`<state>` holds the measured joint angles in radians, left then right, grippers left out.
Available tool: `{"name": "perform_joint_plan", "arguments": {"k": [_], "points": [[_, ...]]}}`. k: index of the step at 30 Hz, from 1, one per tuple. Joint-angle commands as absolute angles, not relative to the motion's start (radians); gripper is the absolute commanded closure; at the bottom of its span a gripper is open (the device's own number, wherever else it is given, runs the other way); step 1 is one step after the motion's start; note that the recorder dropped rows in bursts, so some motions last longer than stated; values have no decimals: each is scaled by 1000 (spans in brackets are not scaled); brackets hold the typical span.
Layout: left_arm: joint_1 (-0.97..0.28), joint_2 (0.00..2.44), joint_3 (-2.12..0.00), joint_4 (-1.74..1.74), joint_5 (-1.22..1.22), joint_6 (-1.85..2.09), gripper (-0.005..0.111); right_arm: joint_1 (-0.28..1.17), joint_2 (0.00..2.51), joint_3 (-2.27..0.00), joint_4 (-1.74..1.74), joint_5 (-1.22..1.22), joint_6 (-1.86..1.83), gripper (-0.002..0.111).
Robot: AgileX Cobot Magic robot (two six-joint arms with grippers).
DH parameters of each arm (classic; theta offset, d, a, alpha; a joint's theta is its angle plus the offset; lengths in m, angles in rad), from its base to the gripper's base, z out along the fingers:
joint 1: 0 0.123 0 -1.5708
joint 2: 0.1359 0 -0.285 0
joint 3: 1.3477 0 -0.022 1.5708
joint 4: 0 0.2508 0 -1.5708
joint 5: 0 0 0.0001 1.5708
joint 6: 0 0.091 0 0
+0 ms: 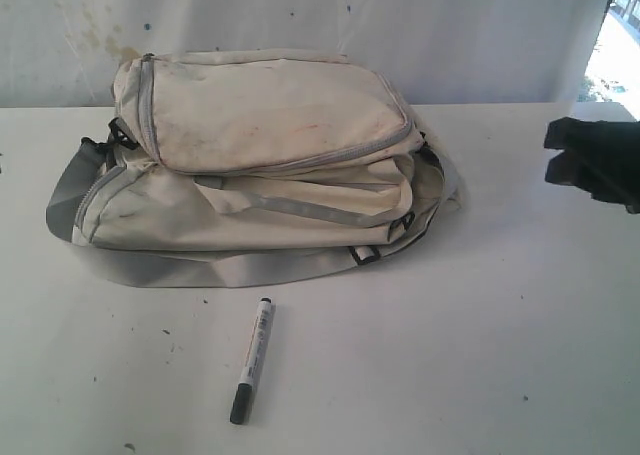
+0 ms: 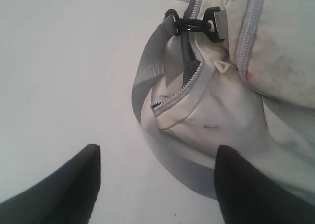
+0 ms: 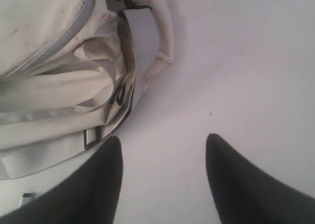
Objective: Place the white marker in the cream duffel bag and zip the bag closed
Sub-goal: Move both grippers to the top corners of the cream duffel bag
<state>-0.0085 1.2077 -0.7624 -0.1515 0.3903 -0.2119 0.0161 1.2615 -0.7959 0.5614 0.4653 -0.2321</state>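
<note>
My left gripper grabs the cream duffel bag by its zippered top corner (image 1: 147, 61) next, to ready the bag for the white marker (image 1: 253, 358).
The cream duffel bag (image 1: 260, 160) lies on the white table, its grey zippers and strap showing. In front of it lies the white marker (image 1: 253, 358), dark cap toward the table's near edge. My right gripper (image 1: 590, 163) hovers at the right edge, well clear of the bag, and in the right wrist view it (image 3: 162, 143) is open over bare table beside the bag's end (image 3: 59, 86). The left gripper (image 2: 157, 152) is open with nothing between its fingers, near the bag's other end (image 2: 221, 101), where a zipper (image 2: 182, 86) is partly open. The exterior view does not show it.
A white wall stands behind the table (image 1: 480, 355). A grey shoulder strap (image 1: 200, 268) trails along the bag's front, with a black clip (image 2: 194, 26) at one end. A bright window opening (image 1: 615, 55) sits at the far right.
</note>
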Motion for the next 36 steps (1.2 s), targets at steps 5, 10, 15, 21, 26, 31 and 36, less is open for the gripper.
{"name": "perform_joint_plan", "arguments": {"k": [5, 10, 15, 21, 26, 31, 36], "points": [[-12, 1505, -1030, -210, 531, 0, 35, 11, 1522, -1010, 726, 585, -457, 41], [-12, 1705, -1242, -333, 579, 135, 35, 76, 1693, -1160, 771, 606, -496, 41], [-12, 1835, -1389, -438, 656, 187, 27, 120, 1784, -1236, 777, 521, -494, 41], [-12, 1968, -1517, -650, 674, 257, 22, 139, 1874, -1327, 874, 491, -494, 41], [-12, 2096, -1611, -867, 638, 381, 22, 139, 1985, -1448, 885, 482, -518, 41], [-12, 2155, -1629, -914, 612, 398, 22, 141, 2092, -1516, 920, 463, -525, 41], [-12, 2165, -1629, -987, 640, 407, 22, 179, 2153, -1528, 946, 362, -624, 49]]}}
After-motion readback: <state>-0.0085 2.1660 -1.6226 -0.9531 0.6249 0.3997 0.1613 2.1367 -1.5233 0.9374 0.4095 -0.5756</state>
